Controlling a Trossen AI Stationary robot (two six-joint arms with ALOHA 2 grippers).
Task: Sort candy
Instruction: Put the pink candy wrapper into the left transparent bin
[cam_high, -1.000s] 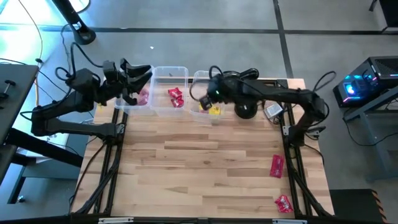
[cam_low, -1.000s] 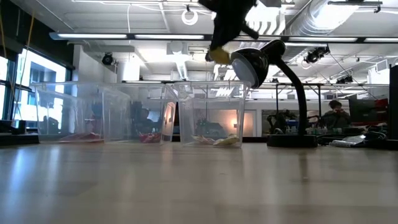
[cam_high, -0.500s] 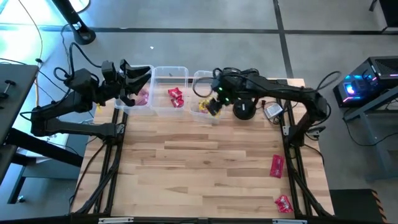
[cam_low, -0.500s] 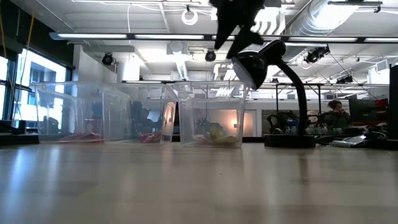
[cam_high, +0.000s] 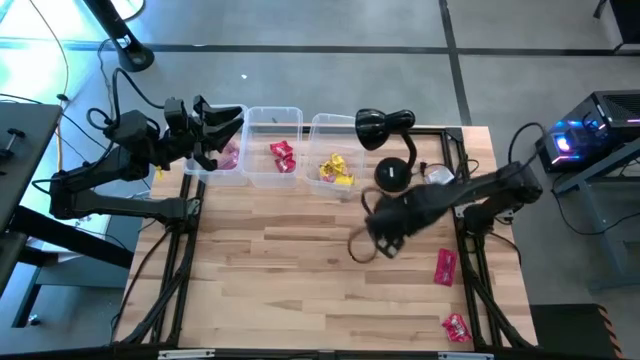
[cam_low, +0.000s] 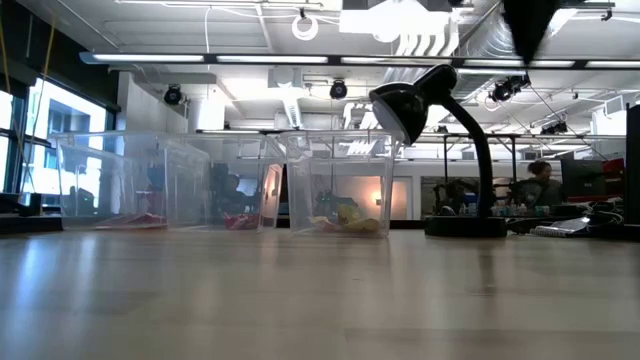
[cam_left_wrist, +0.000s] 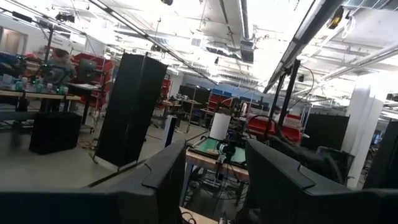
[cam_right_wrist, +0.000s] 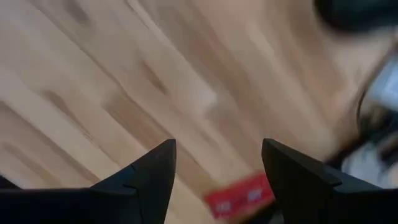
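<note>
The robot's right gripper will next hold the red candy by one wrapper end (cam_high: 439, 277) (cam_right_wrist: 221, 205) to sort it into the clear tubs.
Three clear tubs stand in a row at the table's far edge. The left tub (cam_high: 205, 168) holds pink candy (cam_high: 231, 157), the middle tub (cam_high: 272, 122) red candy (cam_high: 283, 155), the right tub (cam_high: 322, 124) yellow candy (cam_high: 335, 168). Two red candies lie flat on the table: one (cam_high: 445, 265) at the right, another (cam_high: 456, 326) near the front right corner. My right gripper (cam_right_wrist: 217, 149) hangs open over bare wood left of the first one (cam_right_wrist: 239, 198), pointing down. My left gripper (cam_left_wrist: 214, 146) stands open above the left tub, nothing between its fingers.
A black desk lamp (cam_high: 385, 125) stands just right of the right tub, its base (cam_high: 392, 175) on the table and cables beside it. Bare wood stretches across the table's middle and near left.
My right gripper has let go of a yellow candy, which has fallen into the right tub. It has then swung quickly from above that tub toward the table's near right, tipping over until it points down at the wood.
</note>
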